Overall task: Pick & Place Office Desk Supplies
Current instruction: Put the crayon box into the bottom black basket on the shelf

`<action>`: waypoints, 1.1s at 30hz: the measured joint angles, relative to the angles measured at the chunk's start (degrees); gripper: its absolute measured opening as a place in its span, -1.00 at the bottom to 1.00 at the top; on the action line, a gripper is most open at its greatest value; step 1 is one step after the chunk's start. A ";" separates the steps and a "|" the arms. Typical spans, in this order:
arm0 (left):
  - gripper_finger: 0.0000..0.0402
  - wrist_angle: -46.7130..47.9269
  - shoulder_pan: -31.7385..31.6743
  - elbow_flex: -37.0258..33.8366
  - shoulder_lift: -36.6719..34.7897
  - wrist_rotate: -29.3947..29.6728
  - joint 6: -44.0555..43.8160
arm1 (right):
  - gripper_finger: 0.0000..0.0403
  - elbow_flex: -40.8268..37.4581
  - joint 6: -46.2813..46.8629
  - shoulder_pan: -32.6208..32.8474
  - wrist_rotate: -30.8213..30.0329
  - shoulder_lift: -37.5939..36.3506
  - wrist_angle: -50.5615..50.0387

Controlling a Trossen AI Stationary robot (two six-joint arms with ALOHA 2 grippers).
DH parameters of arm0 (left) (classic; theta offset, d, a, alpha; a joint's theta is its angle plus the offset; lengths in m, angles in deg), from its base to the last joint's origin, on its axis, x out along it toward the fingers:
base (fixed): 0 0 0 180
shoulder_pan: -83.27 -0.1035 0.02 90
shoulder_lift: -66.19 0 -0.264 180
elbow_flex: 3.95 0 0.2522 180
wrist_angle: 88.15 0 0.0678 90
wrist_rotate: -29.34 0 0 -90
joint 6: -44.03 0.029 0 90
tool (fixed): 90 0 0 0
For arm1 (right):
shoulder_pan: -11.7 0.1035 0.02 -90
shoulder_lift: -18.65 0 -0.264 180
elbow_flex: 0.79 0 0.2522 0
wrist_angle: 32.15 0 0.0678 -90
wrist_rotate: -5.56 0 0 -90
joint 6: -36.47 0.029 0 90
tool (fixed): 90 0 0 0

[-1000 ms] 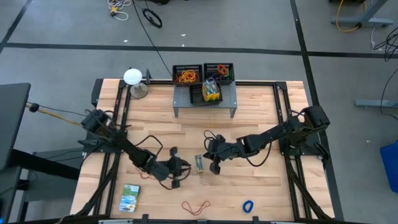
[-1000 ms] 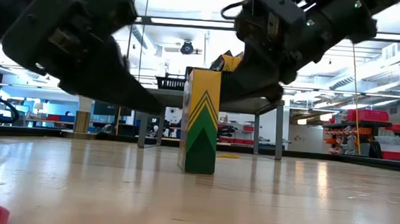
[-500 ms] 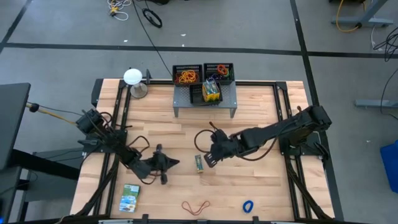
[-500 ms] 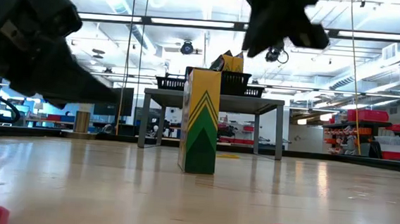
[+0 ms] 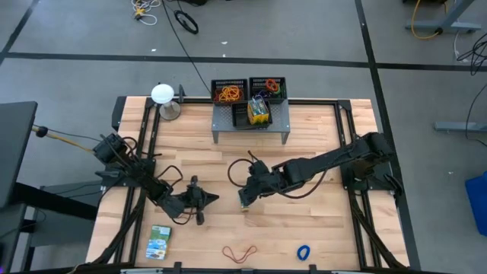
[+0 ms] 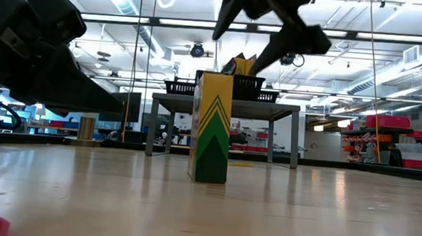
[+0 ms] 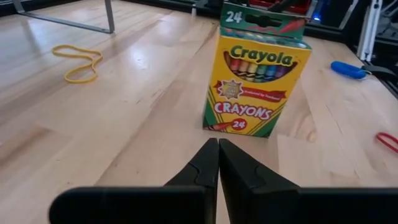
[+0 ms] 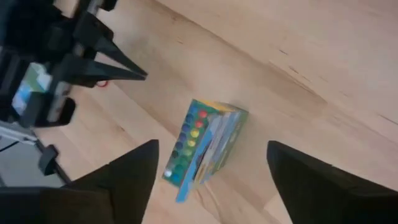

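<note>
My right gripper should next grab the crayon box by its broad sides, so that it can put the box away in a tray.
A yellow-green crayon box (image 7: pixel 258 81) stands upright on its bottom end mid-table (image 5: pixel 243 200), touched by neither gripper. My right gripper (image 6: pixel 266 25) hangs open above it, pointing steeply down. In the right wrist view the box (image 8: pixel 205 149) shows below and between the spread fingers (image 8: pixel 130 177). My left gripper (image 7: pixel 217 146) is shut and sits low at the box's left (image 5: pixel 215 199), pointing at it across a gap of bare table.
At the far edge, a grey perforated shelf (image 5: pixel 251 125) carries two black mesh trays (image 5: pixel 228 91) of rubber bands and another crayon box (image 5: pixel 259 113). A metal post with a round white top (image 5: pixel 162 93) stands far left. Near the front lie a green-white box (image 5: pixel 159 242), an orange band (image 5: pixel 240 252) and a blue band (image 5: pixel 303 251).
My right gripper has risen from beside the crayon box to above it, rolled and opened wide. My left gripper has drawn back from the box toward the table's left edge and has since kept still. The box has stayed upright in place.
</note>
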 joint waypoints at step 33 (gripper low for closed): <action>-0.90 -12.52 -2.72 0.28 -0.13 -6.73 2.26 | 0.08 -0.07 -0.79 -0.22 4.47 9.14 5.10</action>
